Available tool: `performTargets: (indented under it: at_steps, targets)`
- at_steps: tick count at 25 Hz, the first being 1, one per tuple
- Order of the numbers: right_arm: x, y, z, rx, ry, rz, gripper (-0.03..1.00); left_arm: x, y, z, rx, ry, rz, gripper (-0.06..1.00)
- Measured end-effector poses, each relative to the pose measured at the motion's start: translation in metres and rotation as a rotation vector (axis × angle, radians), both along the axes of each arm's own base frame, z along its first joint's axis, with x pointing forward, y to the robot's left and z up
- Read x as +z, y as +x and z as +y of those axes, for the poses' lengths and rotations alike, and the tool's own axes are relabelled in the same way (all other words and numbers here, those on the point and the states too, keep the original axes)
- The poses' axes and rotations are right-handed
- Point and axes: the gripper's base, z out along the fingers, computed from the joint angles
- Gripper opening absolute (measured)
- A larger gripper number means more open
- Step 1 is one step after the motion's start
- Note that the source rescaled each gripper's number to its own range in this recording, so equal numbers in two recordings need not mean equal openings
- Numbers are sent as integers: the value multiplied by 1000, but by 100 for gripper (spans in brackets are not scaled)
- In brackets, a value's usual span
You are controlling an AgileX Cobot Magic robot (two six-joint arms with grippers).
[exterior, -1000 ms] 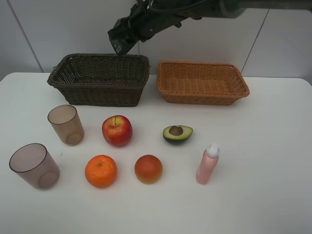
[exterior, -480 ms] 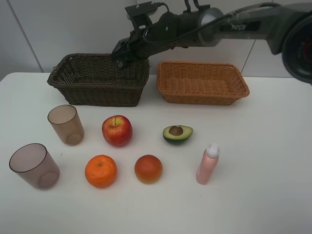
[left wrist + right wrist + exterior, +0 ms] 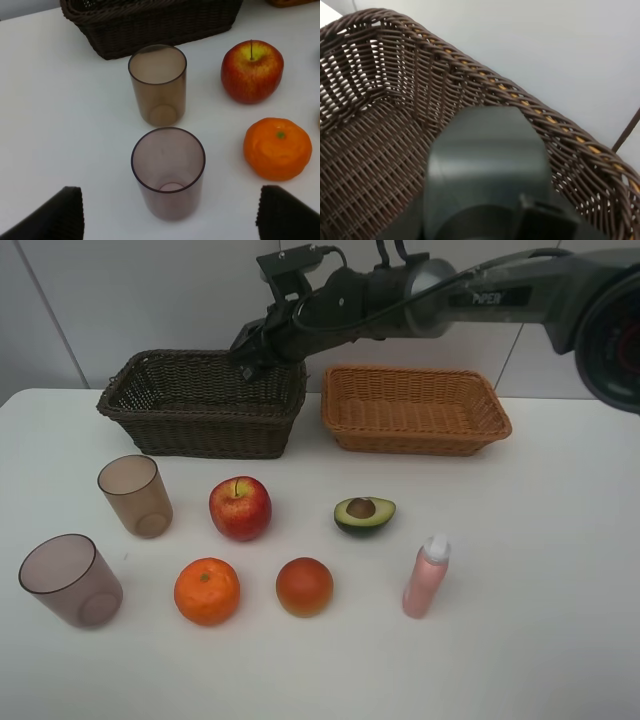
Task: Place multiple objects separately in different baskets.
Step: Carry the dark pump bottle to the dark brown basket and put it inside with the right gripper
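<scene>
The dark pump bottle (image 3: 485, 170) is hanging over the dark brown basket, so the robot's right gripper should open now.
My right gripper (image 3: 248, 358) hangs over the right rear corner of the dark brown basket (image 3: 200, 435), shut on the dark pump bottle (image 3: 485, 170), which fills the right wrist view above the basket's weave (image 3: 380, 100). My left gripper (image 3: 170, 212) is open, one dark finger on each side of the nearer cup (image 3: 168, 172), with the other cup (image 3: 157, 85) beyond it. On the table lie two cups (image 3: 135, 495) (image 3: 70, 580), the apple (image 3: 240, 508), orange (image 3: 207, 591), cut fruit (image 3: 304, 586), avocado half (image 3: 364, 513) and pink spray bottle (image 3: 427, 577). The light basket (image 3: 415, 445) holds nothing.
Both baskets stand side by side at the back of the white table, against a pale wall. The right arm reaches in from the upper right, across the light basket. The left arm does not show in the high view.
A second ago the right gripper hung higher above the dark basket; it came down to the basket's rear rim and has since held still. The left gripper has not moved.
</scene>
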Motion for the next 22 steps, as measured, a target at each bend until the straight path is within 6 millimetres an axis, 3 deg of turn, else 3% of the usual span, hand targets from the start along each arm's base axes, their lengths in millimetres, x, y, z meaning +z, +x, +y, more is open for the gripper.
performTargets:
  at_steps: [9,11,13,15,22]
  targets:
    - [0,0,0,4,-12,-3,11,0,0,0,0,0,0,94]
    - [0,0,0,3,-8,-8,20,0,0,0,0,0,0,94]
    - [3,1,0,1,0,-21,41,0,0,0,0,0,0,94]
    - [4,2,0,0,3,-27,51,0,0,0,0,0,0,94]
    - [4,2,0,0,4,-28,58,0,0,0,0,0,0,94]
